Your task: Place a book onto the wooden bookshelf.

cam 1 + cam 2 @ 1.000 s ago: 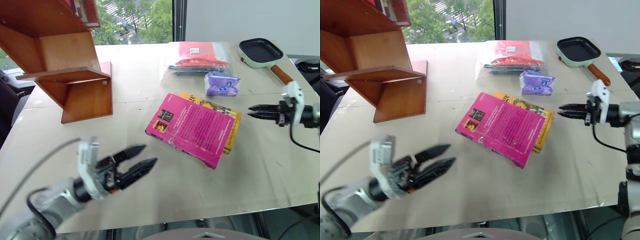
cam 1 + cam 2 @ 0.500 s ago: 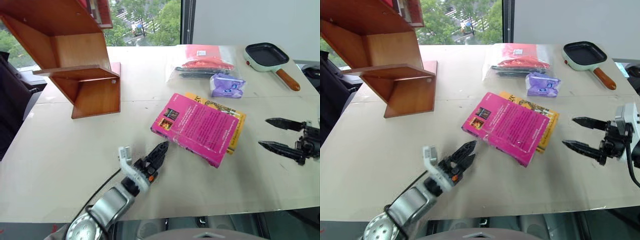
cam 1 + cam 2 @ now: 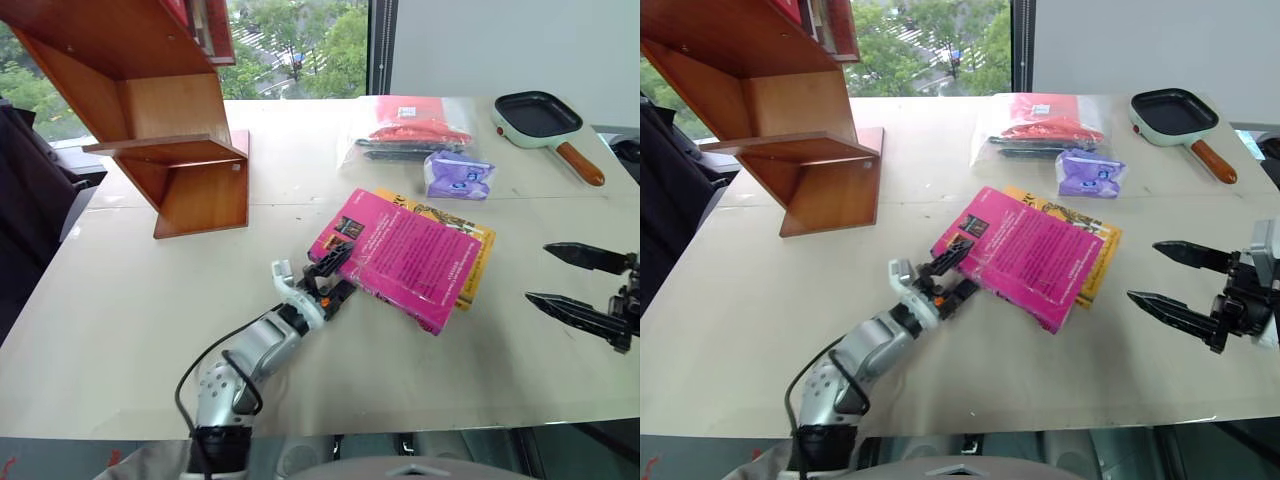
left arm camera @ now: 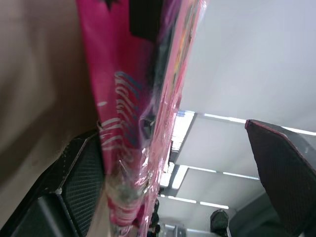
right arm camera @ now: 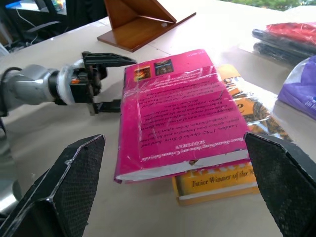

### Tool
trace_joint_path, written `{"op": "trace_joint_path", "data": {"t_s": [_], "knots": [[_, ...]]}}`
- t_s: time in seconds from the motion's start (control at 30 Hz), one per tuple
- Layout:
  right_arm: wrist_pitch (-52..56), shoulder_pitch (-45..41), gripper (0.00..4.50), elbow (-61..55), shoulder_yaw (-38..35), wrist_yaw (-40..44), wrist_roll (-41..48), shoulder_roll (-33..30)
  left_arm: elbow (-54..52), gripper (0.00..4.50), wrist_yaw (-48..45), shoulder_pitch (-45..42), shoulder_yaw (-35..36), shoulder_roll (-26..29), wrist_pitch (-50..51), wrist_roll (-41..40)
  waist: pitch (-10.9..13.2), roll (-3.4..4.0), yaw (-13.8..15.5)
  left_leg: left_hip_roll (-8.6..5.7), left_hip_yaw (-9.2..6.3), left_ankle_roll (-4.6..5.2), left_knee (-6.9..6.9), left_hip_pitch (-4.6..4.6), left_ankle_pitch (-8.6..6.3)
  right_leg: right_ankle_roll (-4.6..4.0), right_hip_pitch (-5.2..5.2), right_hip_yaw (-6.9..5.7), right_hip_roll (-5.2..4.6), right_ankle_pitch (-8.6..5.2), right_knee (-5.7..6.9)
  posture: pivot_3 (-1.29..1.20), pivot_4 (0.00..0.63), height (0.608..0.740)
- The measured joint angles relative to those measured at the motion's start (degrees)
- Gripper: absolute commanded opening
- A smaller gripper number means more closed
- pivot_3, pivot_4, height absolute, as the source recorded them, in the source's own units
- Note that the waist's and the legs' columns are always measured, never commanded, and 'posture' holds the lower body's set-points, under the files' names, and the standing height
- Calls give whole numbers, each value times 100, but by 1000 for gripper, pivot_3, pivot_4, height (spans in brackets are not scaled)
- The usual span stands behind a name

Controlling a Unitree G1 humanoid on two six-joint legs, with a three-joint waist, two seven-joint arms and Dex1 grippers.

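Observation:
The pink book's corner (image 3: 335, 256) (image 4: 129, 190) is between both fingers, so my left gripper needs to close. Closing now would hold the book.
The book (image 3: 405, 255), a thick magenta-pink paperback in clear wrap, lies flat mid-table on top of a yellow book (image 3: 480, 248). My left gripper (image 3: 338, 272) is open and straddles the pink book's near-left corner, one finger over the cover and one low by the table. In the left wrist view the book's edge (image 4: 133, 98) lies close to one finger (image 4: 81, 180), with the other finger (image 4: 286, 168) well apart. My right gripper (image 3: 540, 272) stands open to the right of both books, touching nothing. The wooden bookshelf (image 3: 170, 150) stands at the far left.
A clear bag of red and black items (image 3: 410, 130) and a purple packet (image 3: 458, 175) lie behind the books. A pan with a mint rim and wooden handle (image 3: 540, 115) sits far right. Bare table (image 3: 120, 300) stretches between the shelf and the books.
My left arm reached forward to the pink book's corner and rolled its wrist. My right gripper opened wide and drew back toward the table's near right. The camera also shifted.

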Motion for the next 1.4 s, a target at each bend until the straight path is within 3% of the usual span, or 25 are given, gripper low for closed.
{"op": "trace_joint_path", "data": {"t_s": [0.1,0.17,0.2,0.3,0.37,0.63,0.73,0.87,1.0,1.07,1.2,1.4], "knots": [[45,491,4500,-140,-251,265,167,-42,90,3657,-85,-49,23,-53,98,187,-10,11,8,1,0,0,0,1,0,1,3,2,-2,-1,-3,0,150,740],[117,793,4500,-212,-428,520,337,-169,114,2572,-158,-40,80,-90,170,257,-15,10,2,1,-1,0,1,4,0,20,5,3,-2,-12,-3,0,150,740],[122,833,4500,-231,-454,585,366,-205,120,2316,-175,-36,94,-94,183,278,-19,8,-4,2,-1,0,1,5,0,21,6,2,-2,-12,-3,0,150,740],[80,807,4500,-155,-493,796,431,-389,87,770,-254,15,170,-170,210,368,-25,7,-13,2,0,0,1,5,0,23,5,3,-2,-14,-4,0,150,740],[21,743,4500,-122,-518,828,432,-415,35,49,-324,61,208,-198,215,423,-24,5,-11,3,-3,0,0,3,0,23,5,0,-1,-14,-8,0,150,740],[-22,185,4500,102,-241,798,462,-637,-1125,9,-778,534,500,206,179,624,17,-62,-88,15,-5,-1,-14,-24,-1,0,-20,5,6,0,-26,0,150,740],[-25,-272,4500,334,154,794,460,-796,-2023,9,-1181,354,941,1051,168,831,29,-80,-134,17,-6,-1,-15,-27,-1,-1,-20,2,4,1,-32,0,150,740],[-149,-1121,4500,864,872,829,338,-954,-2783,9,-1657,-552,1310,2214,53,1551,37,-90,-122,12,-2,0,-12,-30,-1,-2,-15,-3,3,2,-46,0,150,740],[-352,-1934,4500,1492,1504,899,140,-945,-3124,9,-2092,-1372,1129,3190,32,2914,42,-94,-140,10,1,9,-16,-44,-6,0,-17,-2,6,3,-72,0,150,740],[-543,-2795,4500,1933,1917,798,27,-543,-3144,9,-2447,-2186,628,4126,10,4252,70,-132,-148,4,-2,6,-13,-54,-5,1,-21,-11,25,5,-78,0,150,740],[-915,-3811,4500,2636,2467,696,-218,49,-3069,9,-2847,-3487,-4,4952,-280,6153,88,-115,-158,12,-13,-20,-23,-84,10,30,-51,8,35,20,-85,0,150,740],[-1608,-4786,4500,3955,2991,1158,-743,601,-2991,9,-3370,-3973,-558,6342,-618,8596,103,-103,-167,14,-11,-23,-47,-119,9,48,-96,6,26,14,-79,0,150,740]]}}
